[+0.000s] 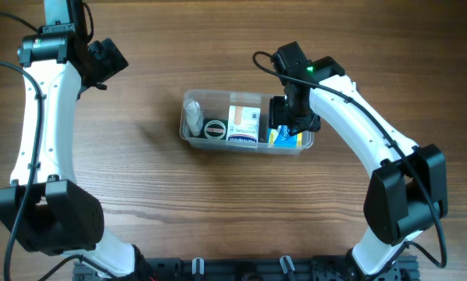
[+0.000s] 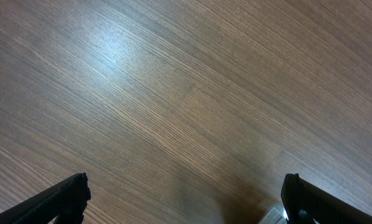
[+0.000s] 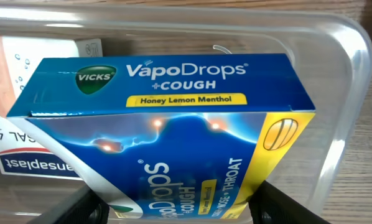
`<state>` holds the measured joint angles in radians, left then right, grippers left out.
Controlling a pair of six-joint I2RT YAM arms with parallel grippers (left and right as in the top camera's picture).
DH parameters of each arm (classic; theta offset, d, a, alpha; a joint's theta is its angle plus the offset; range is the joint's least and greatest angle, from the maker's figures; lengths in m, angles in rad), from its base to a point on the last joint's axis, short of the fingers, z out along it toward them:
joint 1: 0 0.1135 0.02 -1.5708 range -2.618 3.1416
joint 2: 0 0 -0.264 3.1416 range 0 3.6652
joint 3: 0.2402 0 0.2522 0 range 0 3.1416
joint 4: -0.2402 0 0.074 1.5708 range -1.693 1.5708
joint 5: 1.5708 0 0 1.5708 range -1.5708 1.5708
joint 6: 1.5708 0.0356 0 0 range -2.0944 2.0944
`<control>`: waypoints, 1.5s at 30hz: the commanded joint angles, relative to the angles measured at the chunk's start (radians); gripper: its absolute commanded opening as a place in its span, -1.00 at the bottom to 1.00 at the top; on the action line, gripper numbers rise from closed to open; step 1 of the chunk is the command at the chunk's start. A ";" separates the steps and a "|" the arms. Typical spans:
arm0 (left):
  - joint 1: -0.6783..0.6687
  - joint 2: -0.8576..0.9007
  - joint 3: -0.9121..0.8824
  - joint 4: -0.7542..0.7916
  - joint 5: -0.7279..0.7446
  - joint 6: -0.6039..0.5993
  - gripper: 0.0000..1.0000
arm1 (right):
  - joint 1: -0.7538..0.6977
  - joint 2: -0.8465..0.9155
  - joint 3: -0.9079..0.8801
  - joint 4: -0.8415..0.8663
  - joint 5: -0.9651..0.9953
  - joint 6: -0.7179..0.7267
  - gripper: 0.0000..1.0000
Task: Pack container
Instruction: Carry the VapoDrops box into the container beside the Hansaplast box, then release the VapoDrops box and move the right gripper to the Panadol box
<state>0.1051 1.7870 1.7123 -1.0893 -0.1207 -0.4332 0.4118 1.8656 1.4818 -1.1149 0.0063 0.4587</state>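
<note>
My right gripper holds the VapoDrops box and needs to let go of it now, because the near end of the VapoDrops box is down inside the tub's near side.
The container (image 1: 186, 134), a clear plastic tub, lies in the middle of the table. At its right end, inside the walls, stands a blue Vicks VapoDrops box (image 1: 284, 139), tilted. My right gripper (image 1: 290, 125) is shut on this box; in the right wrist view the box (image 3: 167, 118) fills the frame, a black finger presses each lower side, and my right gripper (image 3: 180, 208) has the tub's rounded corner (image 3: 354, 74) just behind the box. My left gripper (image 1: 108, 62) hangs far off at the upper left, open and holding nothing, and the left gripper (image 2: 186, 199) looks down on bare wood.
Inside the tub, from the left, lie a small white bottle (image 1: 193, 117), a round black tin (image 1: 214, 129) and a white and orange box (image 1: 244, 119) with a dark label band on it. Both arm bases stand at the near table edge.
</note>
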 commanded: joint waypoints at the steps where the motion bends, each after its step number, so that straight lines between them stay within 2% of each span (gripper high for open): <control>1: 0.005 -0.021 0.010 0.000 0.008 -0.020 0.99 | 0.004 0.016 0.010 -0.005 -0.032 -0.014 0.29; 4: 0.005 -0.021 0.010 0.000 0.008 -0.020 0.99 | 0.004 0.016 0.010 -0.005 -0.042 -0.014 0.29; 7: 0.005 -0.021 0.010 0.000 0.008 -0.021 1.00 | 0.004 0.016 0.010 -0.006 -0.042 -0.018 0.64; 8: 0.005 -0.021 0.010 0.000 0.008 -0.021 1.00 | 0.004 0.016 0.010 -0.006 -0.042 -0.035 0.88; 10: 0.005 -0.021 0.010 0.000 0.008 -0.020 0.99 | 0.004 0.016 0.010 -0.008 -0.041 -0.041 0.98; 21: 0.005 -0.021 0.010 0.000 0.008 -0.021 0.99 | -0.043 -0.037 0.090 -0.013 -0.042 -0.116 0.86; 25: 0.005 -0.021 0.010 0.000 0.008 -0.020 0.99 | -0.135 -0.106 0.098 -0.012 -0.025 -0.146 0.87; 32: 0.005 -0.021 0.010 0.000 0.008 -0.020 1.00 | -0.323 -0.104 0.093 0.006 -0.023 -0.198 0.84; 34: 0.005 -0.021 0.010 0.000 0.008 -0.020 0.99 | -0.363 -0.104 0.093 0.034 -0.022 -0.199 0.82; 37: 0.005 -0.021 0.010 0.000 0.008 -0.021 0.99 | -0.398 -0.100 0.055 0.114 -0.019 -0.287 0.86; 39: 0.005 -0.021 0.010 0.000 0.008 -0.021 0.99 | -0.405 -0.085 0.019 0.152 0.043 -0.306 0.99; 45: 0.005 -0.021 0.010 0.000 0.008 -0.021 1.00 | -0.409 -0.012 -0.106 0.320 0.121 -0.334 0.99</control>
<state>0.1051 1.7870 1.7123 -1.0893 -0.1211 -0.4332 0.0086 1.7939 1.4235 -0.8444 0.0731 0.1616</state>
